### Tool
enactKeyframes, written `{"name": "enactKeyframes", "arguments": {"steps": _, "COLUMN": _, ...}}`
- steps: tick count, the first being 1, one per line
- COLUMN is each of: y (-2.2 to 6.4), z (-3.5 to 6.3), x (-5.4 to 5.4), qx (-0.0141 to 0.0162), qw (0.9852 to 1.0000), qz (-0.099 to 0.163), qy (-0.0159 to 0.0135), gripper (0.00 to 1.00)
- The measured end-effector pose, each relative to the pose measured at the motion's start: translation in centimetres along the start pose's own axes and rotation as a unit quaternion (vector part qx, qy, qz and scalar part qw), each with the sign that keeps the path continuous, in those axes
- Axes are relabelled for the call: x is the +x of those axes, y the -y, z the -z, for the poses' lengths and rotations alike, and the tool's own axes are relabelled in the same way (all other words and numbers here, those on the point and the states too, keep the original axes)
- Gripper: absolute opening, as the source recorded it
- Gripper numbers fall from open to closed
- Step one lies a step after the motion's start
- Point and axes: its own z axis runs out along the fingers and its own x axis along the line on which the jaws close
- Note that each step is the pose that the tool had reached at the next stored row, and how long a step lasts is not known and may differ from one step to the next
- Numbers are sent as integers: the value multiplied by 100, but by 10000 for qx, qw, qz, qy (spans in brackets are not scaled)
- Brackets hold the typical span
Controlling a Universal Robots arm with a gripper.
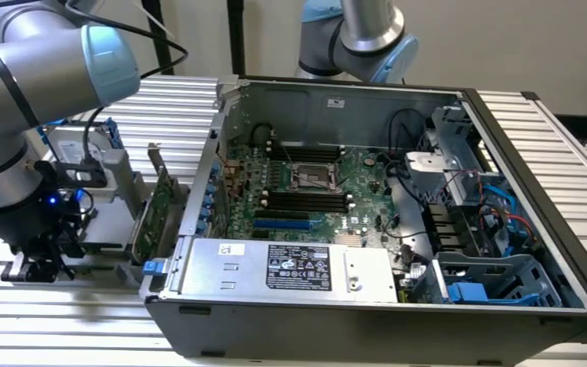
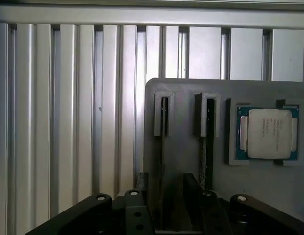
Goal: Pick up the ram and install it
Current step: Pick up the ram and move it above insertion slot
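My gripper is going to grab the ram by its exposed middle [image 2: 162,193] next, because the sides of the holder's slot close tightly around the end of the ram.
Two ram sticks stand on edge in the slots of a grey holder [image 2: 186,161]. I see them edge-on: the left ram stick [image 2: 162,147] and the right ram stick [image 2: 206,147]. My gripper [image 2: 166,203] is open and low over the holder, and the left stick runs into the gap between its black fingers [image 2: 192,193]. In the exterior view my gripper [image 1: 34,264] hangs at the far left, beside the open computer case [image 1: 375,321]. The black memory slots [image 1: 304,200] lie on the motherboard inside the case.
A processor chip [image 2: 268,133] lies in a recess of the holder beside the sticks. A taller green expansion card [image 1: 157,208] stands between my gripper and the case wall. A hard drive in a blue frame [image 1: 77,144] sits behind. A second arm [image 1: 360,34] rises behind the case.
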Motion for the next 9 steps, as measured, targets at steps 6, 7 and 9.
{"name": "enactKeyframes", "arguments": {"steps": 6, "y": 9, "z": -10, "x": -1, "qx": 1, "qw": 10000, "qz": 1, "qy": 1, "gripper": 100}}
{"name": "enactKeyframes", "arguments": {"steps": 7, "y": 12, "z": -11, "x": -1, "qx": 1, "qw": 10000, "qz": 1, "qy": 1, "gripper": 100}}
{"name": "enactKeyframes", "arguments": {"steps": 9, "y": 18, "z": -12, "x": 0, "qx": 1, "qw": 10000, "qz": 1, "qy": 1, "gripper": 100}}
